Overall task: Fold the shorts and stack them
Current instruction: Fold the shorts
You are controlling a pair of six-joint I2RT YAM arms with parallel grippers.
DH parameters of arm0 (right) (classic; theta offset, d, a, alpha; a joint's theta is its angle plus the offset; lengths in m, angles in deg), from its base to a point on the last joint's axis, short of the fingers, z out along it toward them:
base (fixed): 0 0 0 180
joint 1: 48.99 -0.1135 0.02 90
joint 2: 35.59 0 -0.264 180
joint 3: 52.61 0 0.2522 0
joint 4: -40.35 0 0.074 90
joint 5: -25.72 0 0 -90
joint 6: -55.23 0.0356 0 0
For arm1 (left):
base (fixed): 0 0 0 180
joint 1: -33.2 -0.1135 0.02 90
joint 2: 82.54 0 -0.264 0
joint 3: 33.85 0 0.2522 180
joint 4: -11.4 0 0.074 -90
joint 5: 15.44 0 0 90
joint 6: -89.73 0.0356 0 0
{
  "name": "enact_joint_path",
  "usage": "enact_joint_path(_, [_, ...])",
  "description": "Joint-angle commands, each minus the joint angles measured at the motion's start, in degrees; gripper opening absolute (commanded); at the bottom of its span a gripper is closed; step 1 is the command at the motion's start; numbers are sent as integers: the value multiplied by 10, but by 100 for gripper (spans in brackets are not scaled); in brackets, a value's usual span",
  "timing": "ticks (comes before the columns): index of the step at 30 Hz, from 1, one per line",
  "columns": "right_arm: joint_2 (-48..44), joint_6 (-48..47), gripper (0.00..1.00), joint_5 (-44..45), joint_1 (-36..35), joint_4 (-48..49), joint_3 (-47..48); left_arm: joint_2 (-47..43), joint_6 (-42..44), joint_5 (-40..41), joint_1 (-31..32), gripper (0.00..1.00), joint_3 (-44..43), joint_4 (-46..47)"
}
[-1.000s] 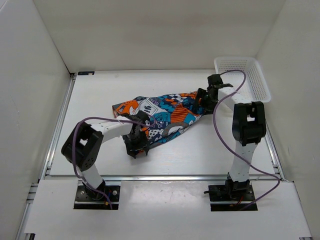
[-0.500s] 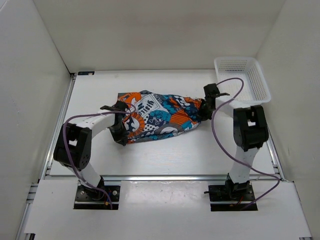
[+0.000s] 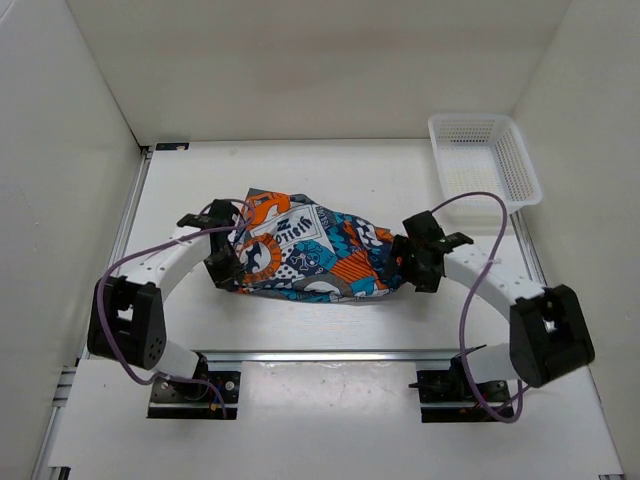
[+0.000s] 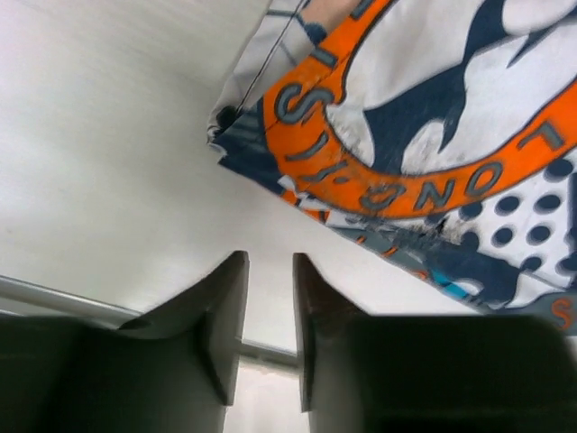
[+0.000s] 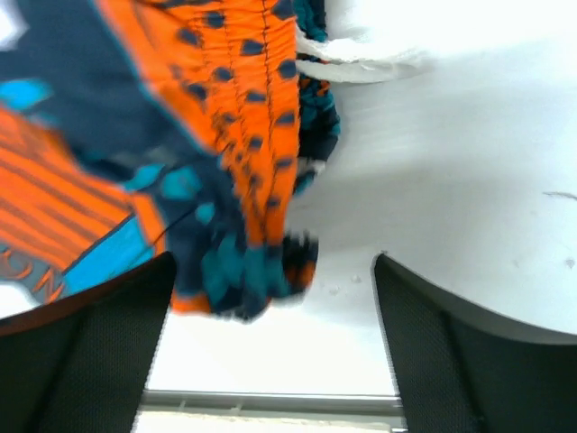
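The shorts' orange and teal waistband near its white cord is the part my right gripper should grab next, to fold that end of the shorts over.
The printed shorts (image 3: 310,255) lie bunched lengthwise across the middle of the table. My left gripper (image 3: 222,268) is at their left end. In the left wrist view its jaws (image 4: 270,271) stand a narrow gap apart with only bare table between them, and the shorts' orange-ringed corner (image 4: 433,117) lies just beyond the tips. My right gripper (image 3: 408,262) is at the shorts' right end. In the right wrist view it (image 5: 273,266) is wide open, and the orange and teal waistband (image 5: 207,135) hangs loose between the fingers, not pinched.
A white mesh basket (image 3: 525,170) stands at the table's back right corner. White walls enclose the table on three sides. A metal rail (image 3: 330,353) runs along the near edge, just in front of both grippers.
The right arm has swung toward the near edge and the left one out to the left; they have pulled the shorts' right end closer and their near left corner outward. The right gripper, which had the fabric, now stands open.
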Motion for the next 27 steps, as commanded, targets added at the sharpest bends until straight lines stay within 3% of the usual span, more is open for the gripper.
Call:
enact_joint_path(1, [-70, 0, 97, 35, -2, -24, 0, -40, 3, 10, -5, 77, -19, -20])
enact_joint_path(3, [-88, -6, 99, 40, 4, -36, 8, -68, 3, 10, -5, 95, -30, -26])
enact_joint_path(5, [-94, -11, 99, 30, 11, -36, 13, -86, 9, 4, -10, 100, -53, -26])
enact_joint_path(8, [-74, -37, 99, 14, 43, -10, 27, -88, 22, -6, -16, 88, -93, -18])
enact_joint_path(9, [-64, -57, 97, -5, 50, 6, 40, -79, 29, -6, -21, 77, -106, -18])
enact_joint_path(13, [19, -98, 95, -25, 74, 37, 78, 21, 46, -12, -21, 62, -172, 13])
enact_joint_path(17, [93, -125, 77, -70, 87, 67, 103, 108, 65, -18, -21, 62, -228, 38])
enact_joint_path(24, [152, -132, 79, -110, 92, 123, 73, 177, 66, 2, -72, 62, -231, 58])
enact_joint_path(27, [182, -126, 73, -123, 97, 136, 67, 170, 59, -26, -117, 69, -195, 80])
